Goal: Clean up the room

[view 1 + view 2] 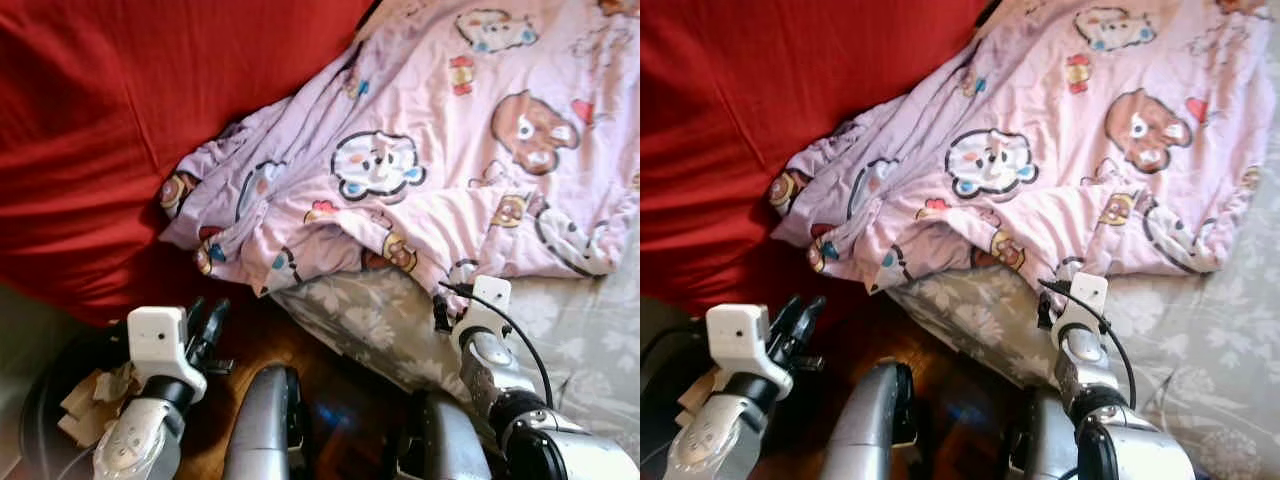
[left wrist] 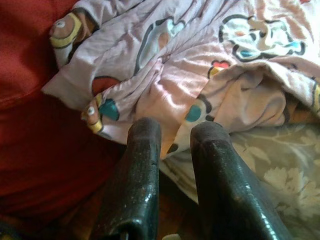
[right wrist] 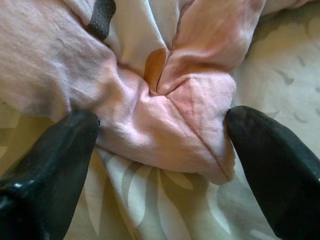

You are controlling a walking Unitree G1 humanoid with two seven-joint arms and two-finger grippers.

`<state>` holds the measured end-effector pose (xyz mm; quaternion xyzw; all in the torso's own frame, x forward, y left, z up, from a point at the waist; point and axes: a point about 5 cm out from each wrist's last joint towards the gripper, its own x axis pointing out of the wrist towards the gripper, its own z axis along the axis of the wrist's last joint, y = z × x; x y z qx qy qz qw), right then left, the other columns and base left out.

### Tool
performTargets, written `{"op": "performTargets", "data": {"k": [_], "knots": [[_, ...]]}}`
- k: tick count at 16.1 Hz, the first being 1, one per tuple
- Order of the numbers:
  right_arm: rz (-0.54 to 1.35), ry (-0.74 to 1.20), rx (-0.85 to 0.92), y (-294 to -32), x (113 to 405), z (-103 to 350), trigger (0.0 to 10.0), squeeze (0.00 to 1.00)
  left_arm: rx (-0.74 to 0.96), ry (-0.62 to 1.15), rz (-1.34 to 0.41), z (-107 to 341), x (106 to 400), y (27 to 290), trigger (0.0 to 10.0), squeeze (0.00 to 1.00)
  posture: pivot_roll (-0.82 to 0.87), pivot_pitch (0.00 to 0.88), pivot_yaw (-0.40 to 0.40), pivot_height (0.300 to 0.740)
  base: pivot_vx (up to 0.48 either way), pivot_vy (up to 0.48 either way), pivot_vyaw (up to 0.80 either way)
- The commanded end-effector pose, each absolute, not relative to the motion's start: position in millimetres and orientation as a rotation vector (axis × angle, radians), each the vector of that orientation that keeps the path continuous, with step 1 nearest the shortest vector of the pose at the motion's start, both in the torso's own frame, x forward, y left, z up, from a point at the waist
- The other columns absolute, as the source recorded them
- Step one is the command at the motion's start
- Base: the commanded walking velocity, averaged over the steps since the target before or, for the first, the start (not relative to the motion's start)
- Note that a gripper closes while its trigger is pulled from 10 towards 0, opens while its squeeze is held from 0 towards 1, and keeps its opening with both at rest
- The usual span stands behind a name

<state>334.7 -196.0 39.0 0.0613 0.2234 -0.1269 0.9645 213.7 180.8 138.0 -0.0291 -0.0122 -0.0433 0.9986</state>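
Note:
The blanket lies slack and spread across the bed except at the bunched corner of its near edge, so the right gripper should grab it there next.
A pink blanket printed with cartoon animals lies crumpled across a bed, its lower edge hanging over the grey floral sheet. My right gripper is at that edge and stands open. In the right wrist view its fingers sit on either side of a bunched pink fold, apart from it. My left gripper hovers high at the left, short of the blanket's corner. A narrow gap separates its fingers, with nothing between them.
A big red cloth mass rises at the left, touching the blanket. Dark wooden floor shows between it and the bed. A dark bin with crumpled paper stands at my lower left.

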Motion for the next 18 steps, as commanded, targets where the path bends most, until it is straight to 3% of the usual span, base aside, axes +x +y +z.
{"op": "performTargets", "data": {"k": [1,5,6,7,8,18], "knots": [[-0.271,0.509,0.148,-194,327,27,10.0,0.0,-0.052,0.001,-0.075,137,208,183,10.0,0.0,0.34,0.362,0.058,0.626,0.0,0.0,0.0],[-0.34,0.513,0.218,-200,325,27,10.0,0.0,-0.049,0.034,-0.066,135,198,184,10.0,0.0,0.34,0.364,0.065,0.626,0.0,0.0,0.0],[-0.348,0.52,0.22,-202,323,25,5.8,0.0,-0.049,0.036,-0.066,135,197,184,10.0,0.0,0.34,0.364,0.065,0.626,0.0,0.0,0.0],[-0.354,0.529,0.214,-203,322,24,0.7,0.0,-0.048,0.038,-0.067,135,197,184,10.0,0.0,0.34,0.364,0.065,0.626,0.0,0.0,0.0],[-0.356,0.533,0.216,-204,321,22,0.0,0.0,-0.047,0.041,-0.067,136,196,184,10.0,0.0,0.35,0.364,0.067,0.626,0.0,0.0,0.0],[-0.361,0.562,0.206,-203,313,14,0.0,0.0,-0.041,0.068,-0.067,134,191,184,10.0,0.0,0.34,0.363,0.07,0.626,0.0,0.0,0.0]]}}
